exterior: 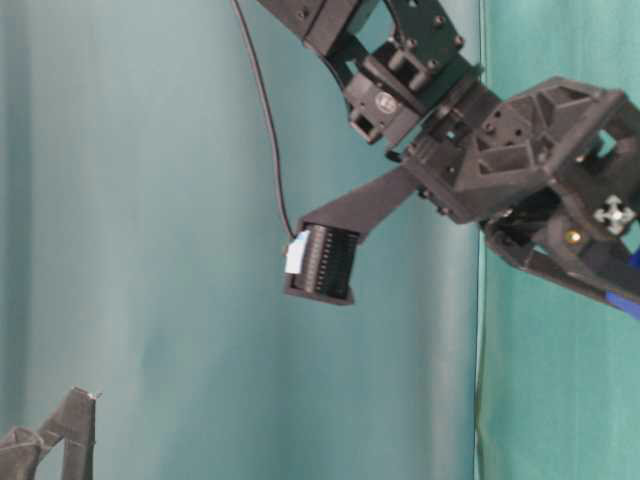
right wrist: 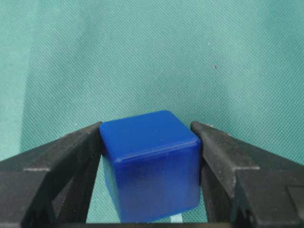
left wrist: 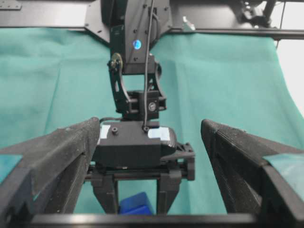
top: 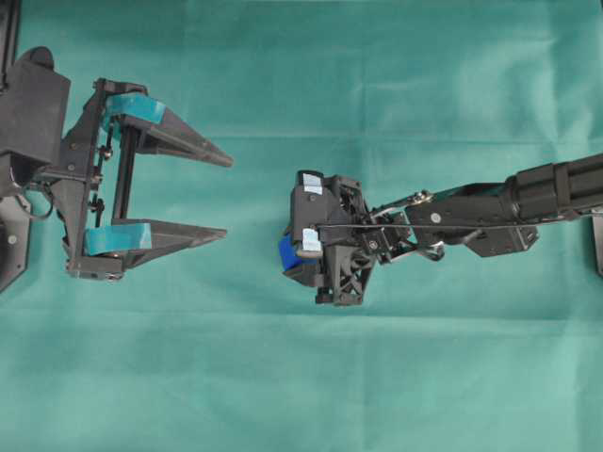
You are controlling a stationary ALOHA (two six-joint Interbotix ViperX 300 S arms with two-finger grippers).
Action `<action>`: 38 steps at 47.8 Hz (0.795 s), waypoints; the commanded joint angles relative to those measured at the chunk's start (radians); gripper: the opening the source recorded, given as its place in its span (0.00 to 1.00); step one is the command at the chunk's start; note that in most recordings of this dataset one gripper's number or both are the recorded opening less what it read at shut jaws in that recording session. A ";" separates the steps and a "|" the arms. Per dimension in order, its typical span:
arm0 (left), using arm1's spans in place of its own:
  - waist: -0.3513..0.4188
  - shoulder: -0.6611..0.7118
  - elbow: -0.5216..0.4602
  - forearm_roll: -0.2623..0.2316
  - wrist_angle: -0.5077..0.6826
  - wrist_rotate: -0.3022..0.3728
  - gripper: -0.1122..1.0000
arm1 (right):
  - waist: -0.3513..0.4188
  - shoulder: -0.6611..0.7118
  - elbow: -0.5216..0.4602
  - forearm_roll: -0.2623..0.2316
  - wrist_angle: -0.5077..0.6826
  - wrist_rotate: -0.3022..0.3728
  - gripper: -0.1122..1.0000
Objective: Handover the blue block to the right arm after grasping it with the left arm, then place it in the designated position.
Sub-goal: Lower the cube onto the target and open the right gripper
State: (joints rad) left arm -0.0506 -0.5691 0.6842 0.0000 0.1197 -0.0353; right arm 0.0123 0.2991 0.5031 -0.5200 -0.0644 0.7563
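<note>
The blue block's lower edge (right wrist: 159, 218) stands over the white mark (right wrist: 175, 218), so it is now time for my right gripper to open.
The blue block (right wrist: 149, 164) sits squeezed between the two black fingers of my right gripper (right wrist: 147, 127), which is shut on it and points down at the green cloth. From overhead only a corner of the block (top: 286, 254) pokes out left of the right wrist (top: 330, 240). I cannot tell whether it touches the cloth. One tiny white mark (right wrist: 175, 218) peeks out under the block's edge. The rest of the designated position is hidden. My left gripper (top: 227, 196) is wide open and empty, well to the left, facing the block (left wrist: 137, 204).
The green cloth (top: 283, 377) covers the whole table. The right arm (top: 528, 198) stretches in from the right edge. A black frame (left wrist: 228, 31) runs along the far side in the left wrist view. The left arm's base (top: 28, 141) stands at the left edge.
</note>
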 commanded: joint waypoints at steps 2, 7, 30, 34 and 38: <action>-0.005 -0.005 -0.017 0.003 -0.005 0.000 1.00 | -0.005 -0.014 -0.021 0.003 -0.005 0.000 0.65; -0.005 -0.006 -0.017 0.003 -0.005 0.000 1.00 | -0.005 -0.014 -0.023 0.003 -0.005 -0.002 0.65; -0.005 -0.006 -0.017 0.003 -0.005 0.002 1.00 | -0.005 -0.023 -0.028 -0.012 -0.014 -0.005 0.65; -0.005 -0.006 -0.015 0.003 -0.005 0.002 1.00 | -0.006 -0.023 -0.029 -0.006 -0.009 -0.002 0.66; -0.005 -0.006 -0.015 0.003 -0.005 0.002 1.00 | -0.006 -0.026 -0.032 0.003 -0.002 0.000 0.84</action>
State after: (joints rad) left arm -0.0506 -0.5691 0.6842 0.0000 0.1212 -0.0353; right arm 0.0092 0.3007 0.4970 -0.5262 -0.0690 0.7547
